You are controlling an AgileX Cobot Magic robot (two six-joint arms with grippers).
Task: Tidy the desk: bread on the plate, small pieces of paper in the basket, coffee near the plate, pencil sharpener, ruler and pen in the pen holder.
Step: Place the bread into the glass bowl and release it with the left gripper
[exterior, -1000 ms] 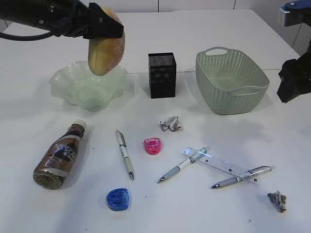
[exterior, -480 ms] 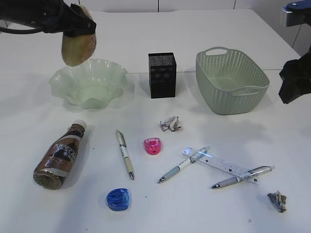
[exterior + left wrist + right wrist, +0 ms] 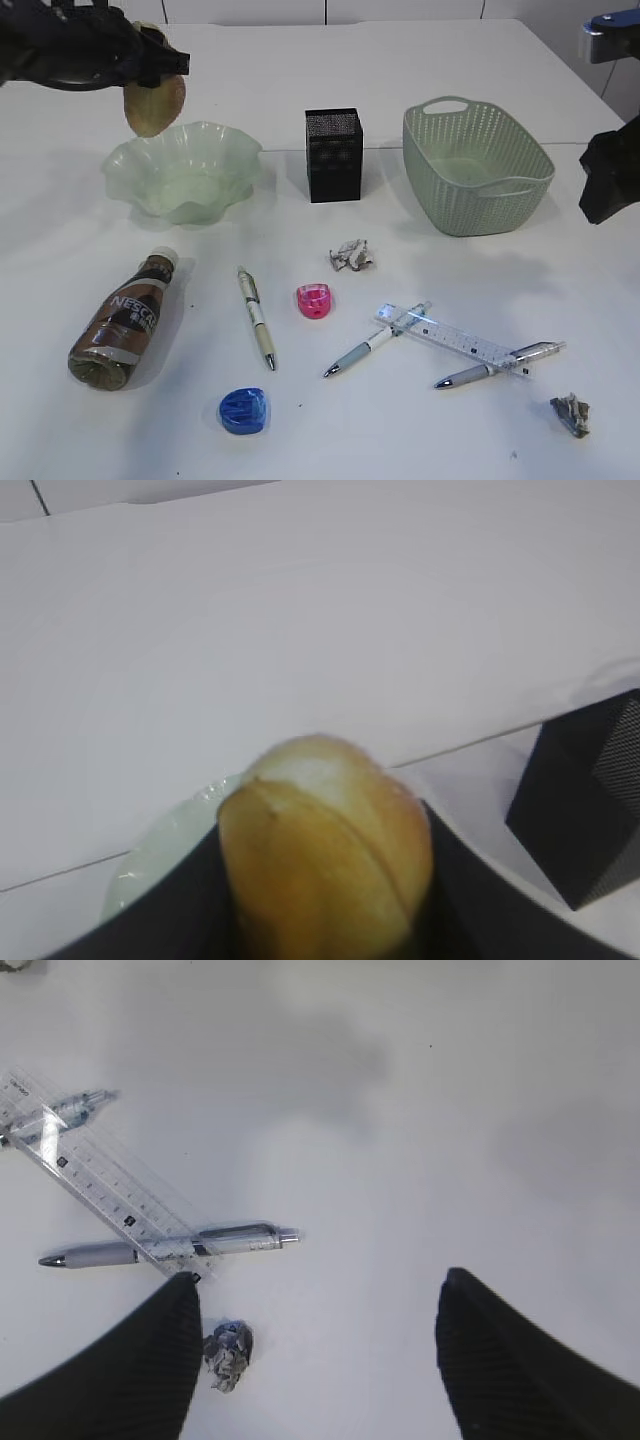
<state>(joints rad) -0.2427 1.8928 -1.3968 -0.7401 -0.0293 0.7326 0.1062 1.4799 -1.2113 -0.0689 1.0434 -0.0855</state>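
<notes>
The lower end of the bread hangs above the green plate, so the bread comes down next, before my left gripper opens.
My left gripper (image 3: 158,68) is shut on the bread (image 3: 153,105), a golden-brown roll hanging above the far left rim of the ruffled green plate (image 3: 215,150). The left wrist view shows the bread (image 3: 325,840) between both fingers, over the plate (image 3: 165,845). The coffee (image 3: 120,322) lies on its side. Pens (image 3: 256,318), a pink sharpener (image 3: 314,300), a blue sharpener (image 3: 243,410) and the ruler (image 3: 450,338) lie in front. My right gripper (image 3: 320,1290) hangs open above a paper wad (image 3: 228,1353), beside the ruler (image 3: 100,1185).
The black mesh pen holder (image 3: 333,155) stands between the plate and the green basket (image 3: 475,165). One paper wad (image 3: 351,256) lies mid-desk, another (image 3: 571,413) at the front right. Two more pens (image 3: 375,340) (image 3: 497,364) cross the ruler.
My left gripper has carried the bread leftward and back, from above the plate's right side to over its far left rim. The right arm has barely moved.
</notes>
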